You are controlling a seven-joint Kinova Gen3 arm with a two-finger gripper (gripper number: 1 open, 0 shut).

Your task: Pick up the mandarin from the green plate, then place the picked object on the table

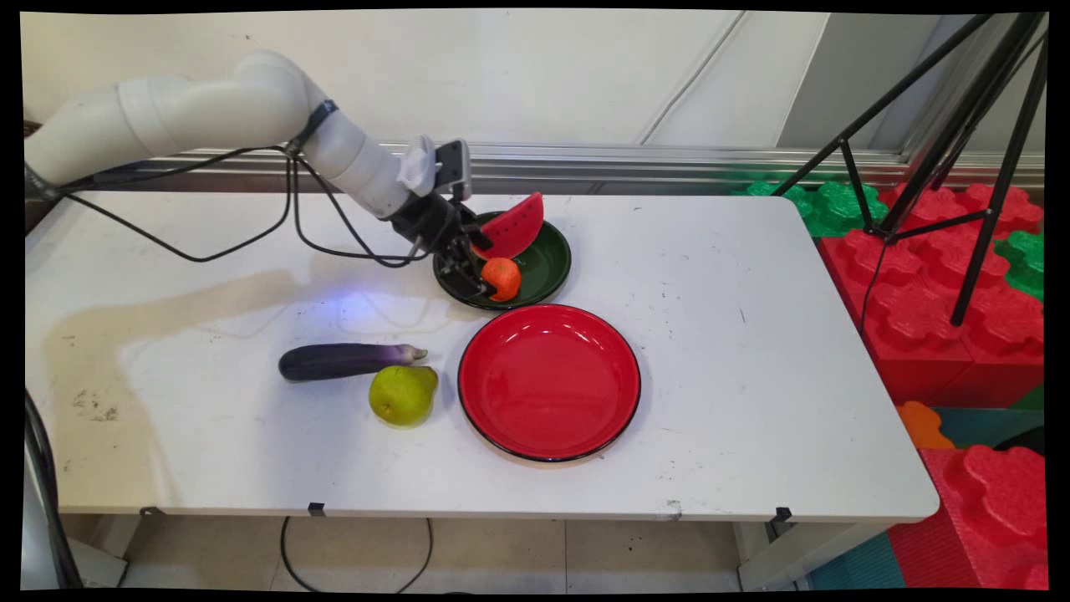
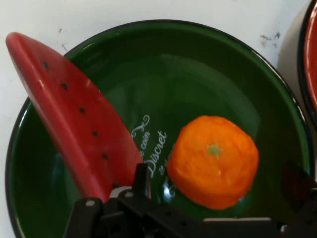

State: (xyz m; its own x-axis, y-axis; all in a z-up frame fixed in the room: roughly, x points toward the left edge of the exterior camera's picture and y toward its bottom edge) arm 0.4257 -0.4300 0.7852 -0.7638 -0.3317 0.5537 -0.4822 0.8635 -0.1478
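The orange (image 2: pixel 214 161) needs to come up out of the green bowl (image 2: pixel 163 64), so the robot's gripper will grab it by its round sides next.
My gripper (image 1: pixel 487 283) reaches down into the green bowl (image 1: pixel 547 269) at the back middle of the table. It is open, with its black fingers (image 2: pixel 142 177) standing either side of an orange (image 2: pixel 214 161) that lies on the bowl's floor. A small gap shows between each finger and the fruit. A red watermelon slice (image 2: pixel 74 116) leans against the bowl's wall beside the orange (image 1: pixel 503 277). In the main view the watermelon slice (image 1: pixel 514 226) stands just behind the hand.
A red plate (image 1: pixel 549 381) lies in front of the green bowl. Left of the plate rest a purple eggplant (image 1: pixel 347 360) and a green pear (image 1: pixel 403 394). Black cables (image 1: pixel 242 238) hang from the arm. A tripod (image 1: pixel 945 159) and foam blocks (image 1: pixel 936 309) stand at the right.
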